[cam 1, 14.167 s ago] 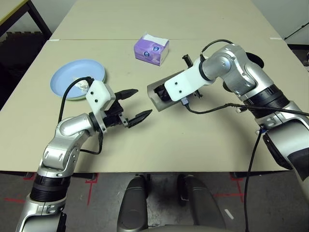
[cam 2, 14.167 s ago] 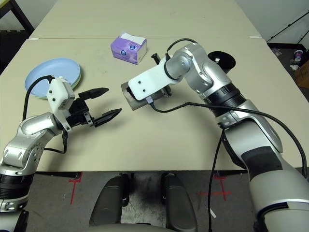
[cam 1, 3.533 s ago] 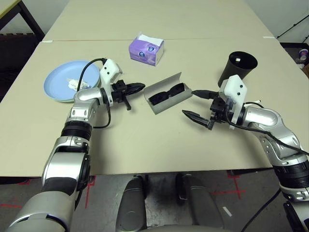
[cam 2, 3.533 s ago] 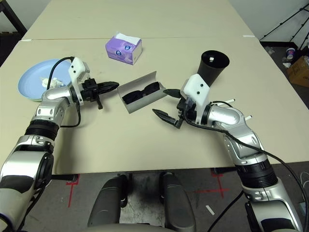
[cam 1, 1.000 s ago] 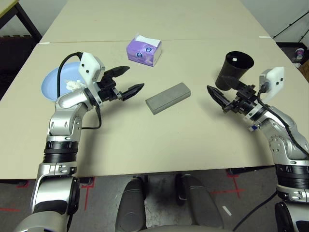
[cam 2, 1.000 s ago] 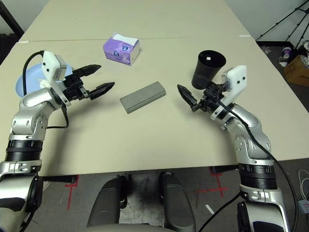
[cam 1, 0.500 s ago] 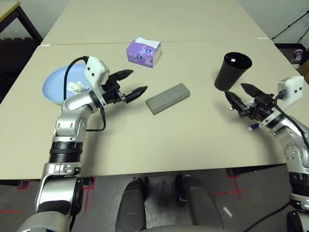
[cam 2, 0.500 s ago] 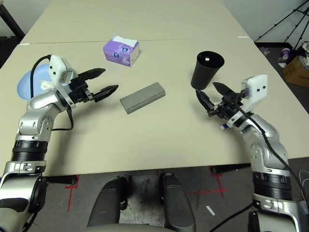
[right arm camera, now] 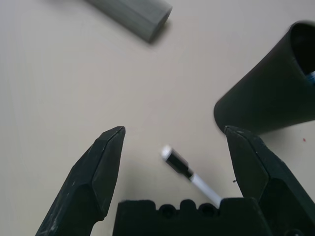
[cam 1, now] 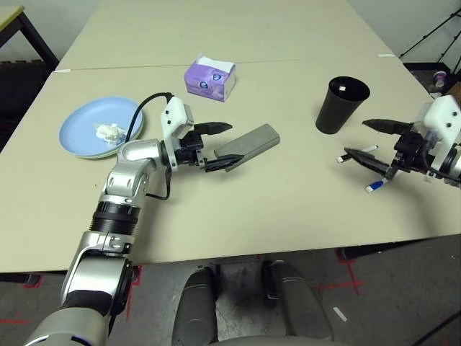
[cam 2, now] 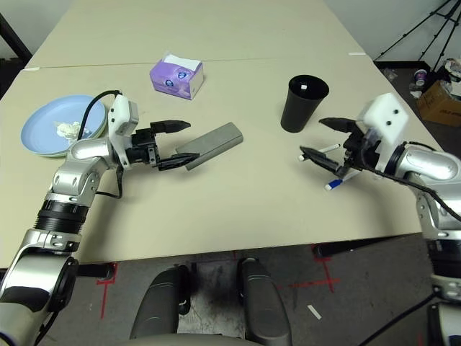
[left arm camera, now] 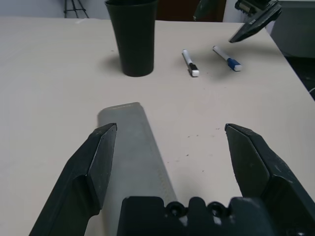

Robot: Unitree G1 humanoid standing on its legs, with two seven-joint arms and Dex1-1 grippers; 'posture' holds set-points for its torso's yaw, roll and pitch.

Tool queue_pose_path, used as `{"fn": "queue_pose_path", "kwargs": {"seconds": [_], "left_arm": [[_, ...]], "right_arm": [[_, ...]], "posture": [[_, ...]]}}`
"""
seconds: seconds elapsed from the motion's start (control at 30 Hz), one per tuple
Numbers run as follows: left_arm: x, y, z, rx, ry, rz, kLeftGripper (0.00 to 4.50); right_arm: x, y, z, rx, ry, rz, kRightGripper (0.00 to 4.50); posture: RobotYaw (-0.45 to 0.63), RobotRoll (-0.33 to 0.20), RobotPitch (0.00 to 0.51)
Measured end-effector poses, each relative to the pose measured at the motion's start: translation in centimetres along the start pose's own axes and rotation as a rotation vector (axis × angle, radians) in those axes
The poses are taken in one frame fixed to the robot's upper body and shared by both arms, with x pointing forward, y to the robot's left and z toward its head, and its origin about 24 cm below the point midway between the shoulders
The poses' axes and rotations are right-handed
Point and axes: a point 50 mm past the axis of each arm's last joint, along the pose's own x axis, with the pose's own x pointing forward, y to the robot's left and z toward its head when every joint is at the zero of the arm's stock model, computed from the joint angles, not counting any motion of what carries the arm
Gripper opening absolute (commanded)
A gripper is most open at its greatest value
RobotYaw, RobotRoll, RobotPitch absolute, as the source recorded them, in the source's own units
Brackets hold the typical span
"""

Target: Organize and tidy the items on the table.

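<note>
The fingers of my right gripper are high above the blue-capped pen. My right gripper needs to go lower before it closes on the pen.
The grey glasses case [cam 1: 251,142] lies shut at the middle of the table [cam 1: 252,209]. My left gripper [cam 1: 232,143] is open, its fingers straddling the case's near end [left arm camera: 129,147]. The sunglasses are hidden. At the right stands the tall black cup [cam 1: 342,106]. Two white pens lie on the near side of it: one [cam 1: 359,150] black-capped, the other, blue-capped [cam 1: 376,186], nearer me and under my open right gripper. The wrist view shows the first pen [right arm camera: 189,173] between the open fingers. A light blue plate [cam 1: 83,130] on a pale green one holds the crumpled tissue [cam 1: 108,132].
A purple tissue box [cam 1: 209,77] sits behind the case, near the seam [cam 1: 302,61] across the table. The table's right edge is close behind my right gripper. Bare tabletop lies between the case and the pens.
My left gripper has reached right, and its open fingers now flank the case's end. My right gripper has moved right, away from the case, to hover over the pens.
</note>
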Motion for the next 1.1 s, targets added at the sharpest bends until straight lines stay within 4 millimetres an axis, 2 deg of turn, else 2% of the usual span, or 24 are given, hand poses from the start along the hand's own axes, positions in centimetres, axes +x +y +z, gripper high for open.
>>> {"fn": "queue_pose_path", "kwargs": {"seconds": [0.3,0.5,0.67,0.9,1.1], "left_arm": [[0.5,-0.4,-0.3,0.003,-0.016,0.015,4.47],[0.4,-0.9,-0.5,0.007,-0.018,0.028,4.47],[0.2,-0.7,-0.4,0.006,-0.008,0.034,4.47],[0.3,-0.1,0.6,0.024,-0.004,0.033,4.47],[0.3,0.3,1.1,0.033,0.001,0.033,4.47]], "right_arm": [[-0.3,-2.0,0.2,-0.291,0.245,0.295,4.5],[0.6,-2.8,0.2,-0.451,0.37,0.456,4.5],[2.0,-2.2,0.3,-0.538,0.415,0.561,4.5],[2.5,-1.6,0.9,-0.61,0.467,0.635,4.5],[3.0,-1.2,0.9,-0.666,0.505,0.672,4.5]], "posture": [[-0.1,0.0,0.163],[-0.11,0.0,0.182],[-0.11,0.0,0.199],[-0.13,0.0,0.223],[-0.12,0.0,0.224]]}}
